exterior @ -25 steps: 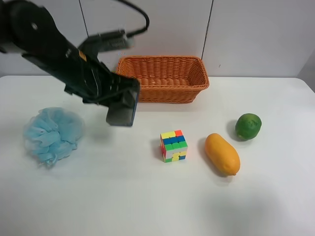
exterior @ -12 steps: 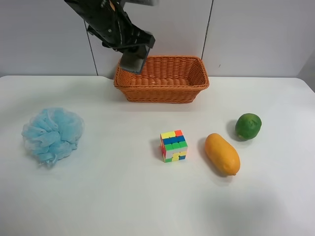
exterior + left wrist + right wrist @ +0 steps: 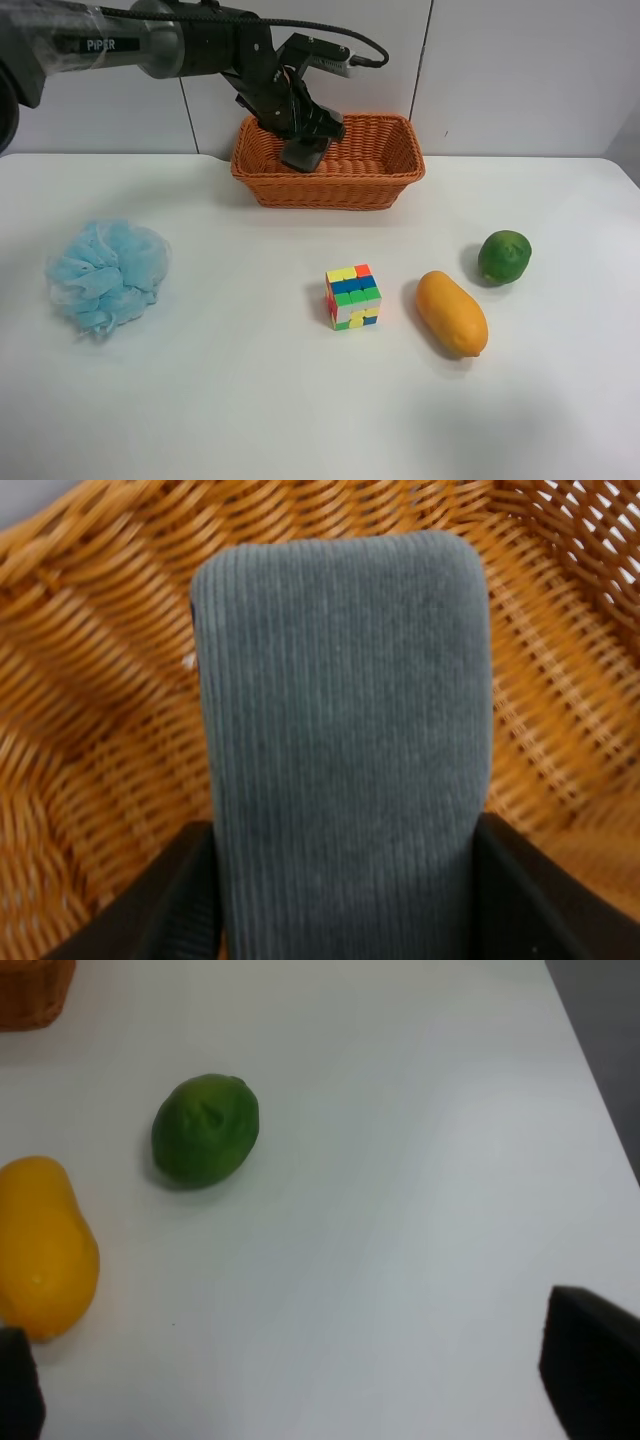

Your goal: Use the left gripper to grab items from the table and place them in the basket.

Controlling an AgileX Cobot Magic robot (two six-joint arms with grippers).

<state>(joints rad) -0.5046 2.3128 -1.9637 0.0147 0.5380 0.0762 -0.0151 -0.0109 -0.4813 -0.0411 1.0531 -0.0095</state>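
I should let go with my left gripper now. It is holding the dark grey block (image 3: 303,155) low inside the wicker basket's rim, so the block would rest inside.
My left gripper (image 3: 300,140) is shut on the dark grey eraser block (image 3: 303,155) and holds it inside the orange-brown wicker basket (image 3: 390,165), at its left end. The left wrist view shows the ribbed grey block (image 3: 340,740) between my two black fingers (image 3: 170,905), with basket weave (image 3: 90,700) all round. On the white table (image 3: 250,400) lie the light-blue mesh puff (image 3: 105,272), the puzzle cube (image 3: 352,296), the orange fruit (image 3: 451,313) and the green fruit (image 3: 503,256). My right gripper (image 3: 300,1380) is open above the table near the green fruit (image 3: 205,1128) and the orange fruit (image 3: 42,1245).
A white panelled wall (image 3: 520,70) stands behind the basket. The table's right edge (image 3: 590,1070) runs close to the right gripper. A corner of the basket (image 3: 30,990) shows in the right wrist view.
My left arm has carried the eraser block from above the table, up and right, over the basket's left rim and down into the basket. The other items have not moved.
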